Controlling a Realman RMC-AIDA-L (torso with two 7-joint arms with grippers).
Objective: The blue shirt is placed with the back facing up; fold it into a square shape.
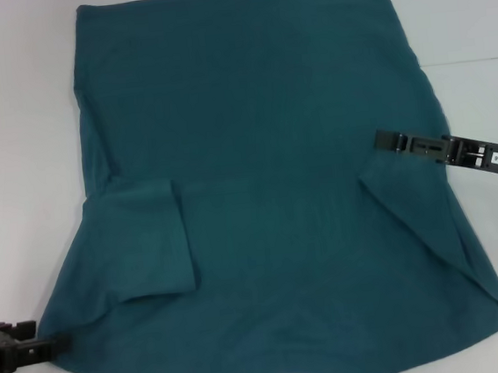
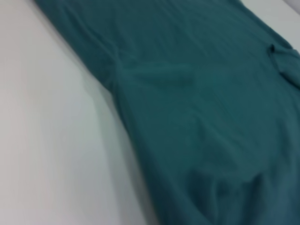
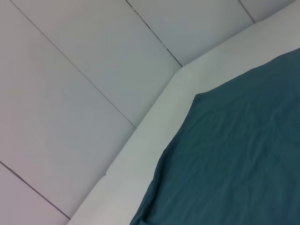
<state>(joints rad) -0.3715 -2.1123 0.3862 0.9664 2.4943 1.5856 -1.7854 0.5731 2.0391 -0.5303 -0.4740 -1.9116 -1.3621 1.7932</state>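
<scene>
The low fingers straddle the shirt's shoulder edge (image 1: 46,333) with fabric bunched at them, and closing my left gripper would catch the blue shirt (image 1: 263,150). It is now time to close.
The blue shirt (image 1: 263,150) lies flat on the white table, plain side up, with its hem at the far end. Its left sleeve (image 1: 140,241) is folded inward over the body, and so is its right sleeve (image 1: 428,213). My left gripper (image 1: 63,343) sits low at the near left, its tip at the shirt's edge by the shoulder. My right gripper (image 1: 379,141) reaches in from the right, its tip over the shirt's right side just beyond the folded sleeve. The left wrist view shows the shirt (image 2: 197,103) on the table. The right wrist view shows a corner of the shirt (image 3: 234,159).
Bare white table (image 1: 14,130) lies on both sides of the shirt. In the right wrist view the table edge (image 3: 154,122) runs close to the shirt, with pale panelled walls (image 3: 70,93) beyond it.
</scene>
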